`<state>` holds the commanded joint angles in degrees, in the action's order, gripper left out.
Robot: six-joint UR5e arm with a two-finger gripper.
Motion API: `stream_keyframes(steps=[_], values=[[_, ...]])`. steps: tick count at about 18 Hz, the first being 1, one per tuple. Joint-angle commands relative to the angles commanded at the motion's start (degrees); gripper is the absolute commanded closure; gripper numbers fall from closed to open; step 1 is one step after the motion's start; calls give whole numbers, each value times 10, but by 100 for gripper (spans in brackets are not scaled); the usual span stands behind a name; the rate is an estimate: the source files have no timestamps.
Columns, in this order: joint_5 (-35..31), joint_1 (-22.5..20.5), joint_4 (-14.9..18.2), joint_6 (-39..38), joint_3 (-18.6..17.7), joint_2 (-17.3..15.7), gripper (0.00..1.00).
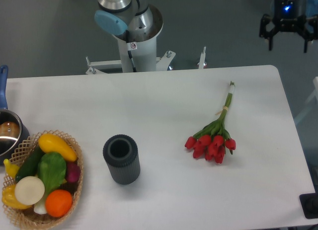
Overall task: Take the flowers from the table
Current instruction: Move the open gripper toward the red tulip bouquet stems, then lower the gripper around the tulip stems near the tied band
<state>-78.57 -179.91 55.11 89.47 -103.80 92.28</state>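
Observation:
The flowers [212, 142] should be gripped by their green stems next, so my gripper can pick them up from the table and spare the red blooms.
The flowers [212, 142], a bunch of red tulips, lie flat on the white table [159, 103] at the right of centre. Their thin green stems run up and to the right, tied by a pale band, and end near the back edge. My gripper [288, 41] hangs beyond the table's far right corner, over the grey floor, well away from the flowers. Its dark fingers [271, 41] are spread apart and hold nothing.
A dark grey ribbed cylinder [121, 159] stands upright left of the flowers. A wicker basket [73, 190] of vegetables sits at the front left, with a metal pot [7, 133] behind it. The arm's base [133, 38] stands behind the table. A black object [309, 205] lies at the front right corner.

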Motion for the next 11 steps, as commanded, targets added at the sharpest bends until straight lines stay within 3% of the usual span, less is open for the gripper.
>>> stream_keyframes(steps=[6, 11], values=[[0, 3, -2, -29, -56, 7, 0], [-4, 41, 0, -39, -66, 54, 0]])
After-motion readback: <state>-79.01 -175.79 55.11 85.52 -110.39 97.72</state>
